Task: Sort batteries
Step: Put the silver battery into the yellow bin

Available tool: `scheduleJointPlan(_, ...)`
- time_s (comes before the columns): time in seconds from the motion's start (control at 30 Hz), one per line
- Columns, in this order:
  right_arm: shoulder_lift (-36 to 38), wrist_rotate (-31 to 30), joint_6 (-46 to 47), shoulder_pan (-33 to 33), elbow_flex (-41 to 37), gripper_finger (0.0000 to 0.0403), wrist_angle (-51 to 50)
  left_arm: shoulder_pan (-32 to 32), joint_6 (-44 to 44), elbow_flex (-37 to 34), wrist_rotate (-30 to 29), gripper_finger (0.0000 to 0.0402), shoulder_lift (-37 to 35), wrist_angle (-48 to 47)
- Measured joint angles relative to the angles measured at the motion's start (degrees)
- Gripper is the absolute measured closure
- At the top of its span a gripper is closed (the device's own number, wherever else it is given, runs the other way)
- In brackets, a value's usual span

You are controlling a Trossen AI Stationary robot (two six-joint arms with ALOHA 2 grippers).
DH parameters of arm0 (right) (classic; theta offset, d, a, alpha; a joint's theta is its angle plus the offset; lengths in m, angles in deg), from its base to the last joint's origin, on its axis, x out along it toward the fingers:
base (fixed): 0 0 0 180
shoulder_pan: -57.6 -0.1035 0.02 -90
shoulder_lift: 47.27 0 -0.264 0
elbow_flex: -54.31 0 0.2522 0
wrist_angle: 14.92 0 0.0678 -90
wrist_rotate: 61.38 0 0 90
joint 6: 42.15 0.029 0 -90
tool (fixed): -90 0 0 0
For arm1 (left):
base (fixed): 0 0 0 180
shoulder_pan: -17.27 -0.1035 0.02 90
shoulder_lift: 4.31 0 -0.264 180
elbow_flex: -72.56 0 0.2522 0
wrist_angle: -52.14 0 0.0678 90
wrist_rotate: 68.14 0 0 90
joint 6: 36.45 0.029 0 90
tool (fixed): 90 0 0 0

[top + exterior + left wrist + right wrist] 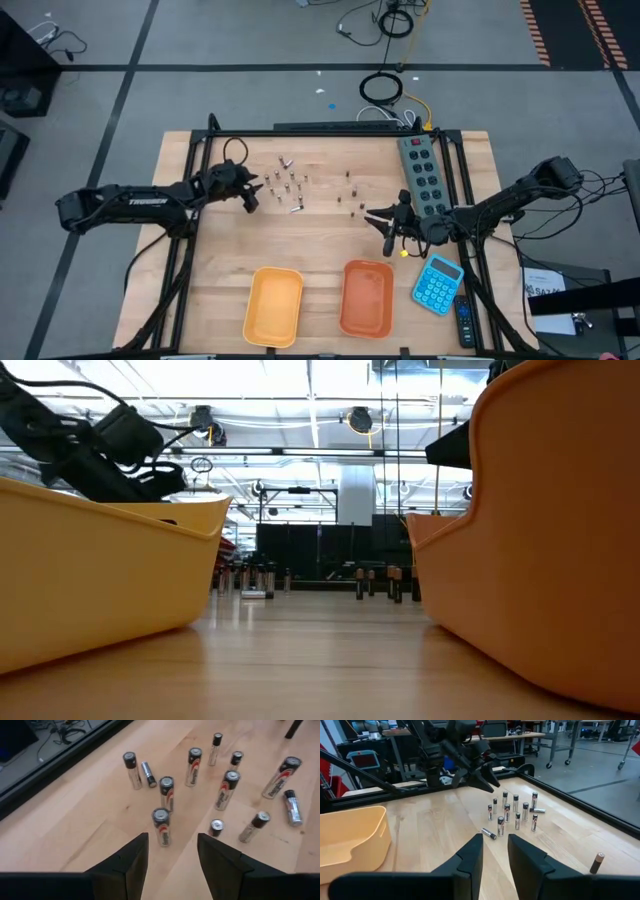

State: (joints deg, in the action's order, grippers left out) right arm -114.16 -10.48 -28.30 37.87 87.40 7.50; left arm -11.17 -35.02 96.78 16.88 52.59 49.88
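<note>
Next, my left gripper grabs the upright battery by its black-capped top (161, 817), to sort the battery into the yellow tray.
Several batteries (288, 182) stand in a loose group on the wooden table's far left; a few lie flat (147, 773). A smaller group (350, 195) stands nearer the middle. My left gripper (248, 192) is open just left of the larger group, slanting down. The nearest upright battery (161, 825) stands just ahead of its fingers (130, 862), untouched. My right gripper (385, 222) hovers right of the middle. It points toward the batteries (512, 812) and is open, with nothing in the narrow gap between its fingers (470, 857).
A yellow tray (274, 305) and an orange tray (367, 297) sit at the near edge. A blue calculator (438, 283) lies right of them. A green power strip (420, 172) lies at the far right. Bare wood lies between the batteries and the trays.
</note>
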Motion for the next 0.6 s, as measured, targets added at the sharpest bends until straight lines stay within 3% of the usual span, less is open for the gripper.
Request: scheduleJointPlan(0.6,0.0,0.0,0.0,0.0,0.0,0.0321,0.1,-6.9,5.1,0.0,6.7,0.0221,18.6,17.9)
